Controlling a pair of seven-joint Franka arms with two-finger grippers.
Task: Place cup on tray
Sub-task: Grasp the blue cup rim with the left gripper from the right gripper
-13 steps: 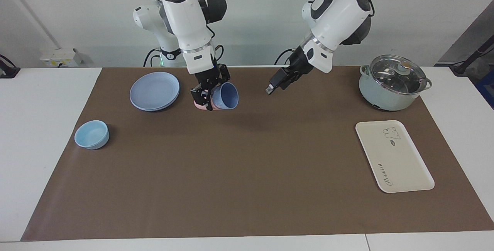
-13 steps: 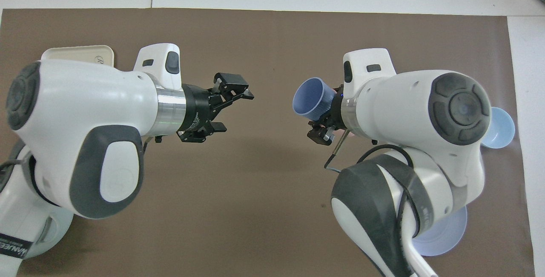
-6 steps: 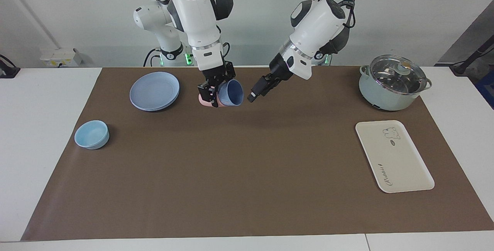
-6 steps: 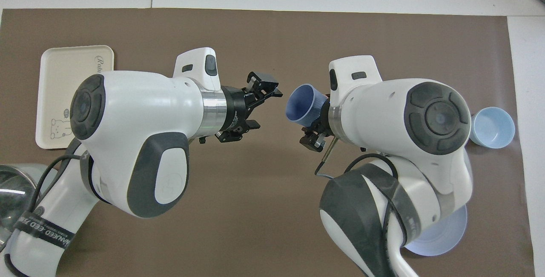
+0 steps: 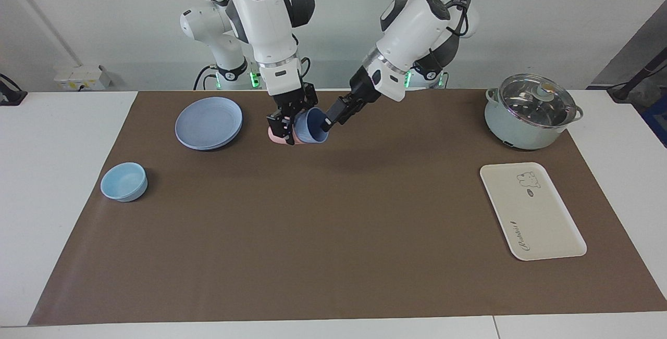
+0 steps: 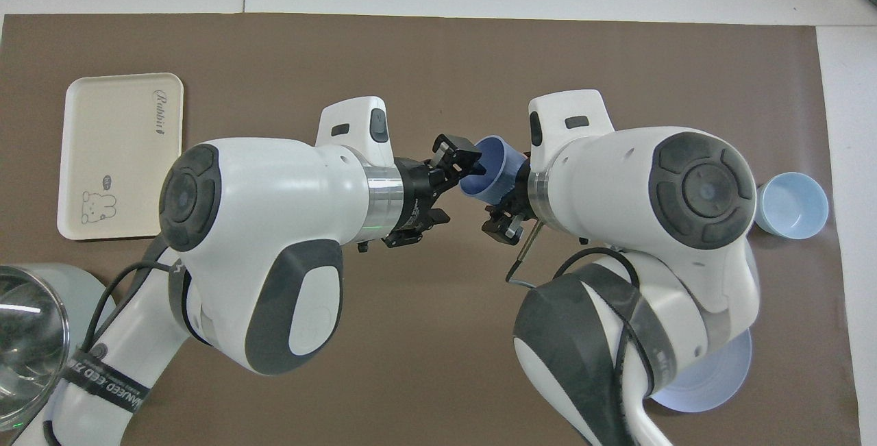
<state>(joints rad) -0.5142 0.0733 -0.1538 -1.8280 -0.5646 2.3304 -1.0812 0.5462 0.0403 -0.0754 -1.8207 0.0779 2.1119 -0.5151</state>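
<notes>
The periwinkle-blue cup should go on the cream tray (image 6: 120, 157), so my left gripper will grip it by its rim (image 6: 470, 183) next.
My right gripper (image 5: 285, 123) is shut on a pink cup with the periwinkle-blue cup (image 5: 314, 129) nested in it, and holds them tilted on their sides above the mat, beside the plates, with their mouths toward my left gripper. The pink cup (image 5: 273, 138) shows at the periwinkle-blue cup's base end. The periwinkle-blue cup also shows in the overhead view (image 6: 495, 170), just off my right gripper (image 6: 512, 194). My left gripper (image 5: 327, 120) is open at the periwinkle-blue cup's rim, and in the overhead view (image 6: 458, 175) one finger (image 6: 458, 153) overlaps the cup's mouth. The cream tray (image 5: 542, 224) lies bare at the left arm's end of the table; it also shows in the overhead view (image 6: 116, 158).
A stack of round blue plates (image 5: 208, 123) lies near the right arm's base. A low light-blue bowl (image 5: 124, 181) stands at the right arm's end. A pale green pot with a glass lid (image 5: 529, 112) stands nearer to the robots than the tray.
My left gripper has moved across toward the right arm's end and reached the periwinkle-blue cup's rim. My right gripper first carried the cups a little toward it, then held still.
</notes>
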